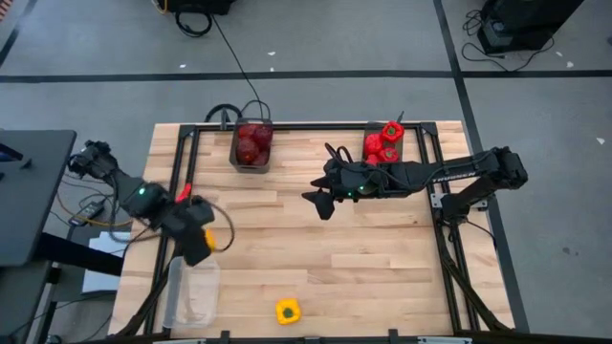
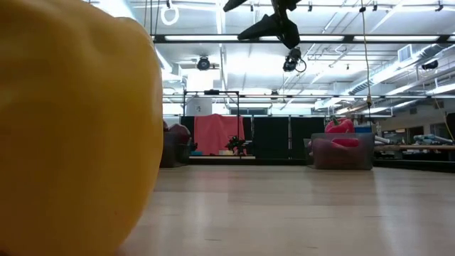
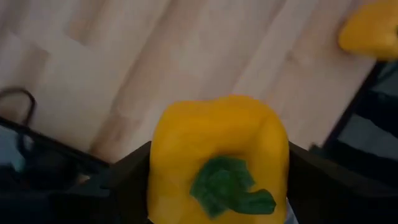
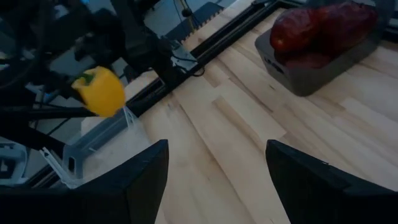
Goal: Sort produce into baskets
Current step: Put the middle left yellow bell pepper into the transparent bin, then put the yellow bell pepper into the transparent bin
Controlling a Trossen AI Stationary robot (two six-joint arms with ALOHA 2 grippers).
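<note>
My left gripper needs to move the yellow pepper over the middle of the clear plastic tub before it opens, because the pepper is hanging at the tub's far rim.
My left gripper [image 1: 216, 241] is shut on a yellow bell pepper [image 3: 217, 155] with a green stem, held in the air beside the clear plastic tub [image 1: 191, 291] at the table's near left; the pepper also shows in the right wrist view [image 4: 99, 92]. A second yellow pepper [image 1: 287, 311] lies on the table near the front edge and fills the low view's left side [image 2: 71, 128]. My right gripper [image 1: 320, 201] hangs open and empty over the table's middle. A dark bin [image 1: 251, 145] holds maroon fruits. Another dark bin [image 1: 384, 145] holds red peppers. My left gripper pinches the yellow pepper by two opposite sides [image 3: 158, 168] between its two fingers [image 3: 127, 180], with the green stem [image 3: 230, 186] facing back toward the wrist. The pepper is lifted clear of the table and the tub.
The two dark bins stand along the table's far edge, the tub [image 4: 106, 146] at the near left corner. A black metal frame [image 1: 449, 248] borders the table. Bare wood [image 1: 363, 258] lies between the bins and the front edge.
</note>
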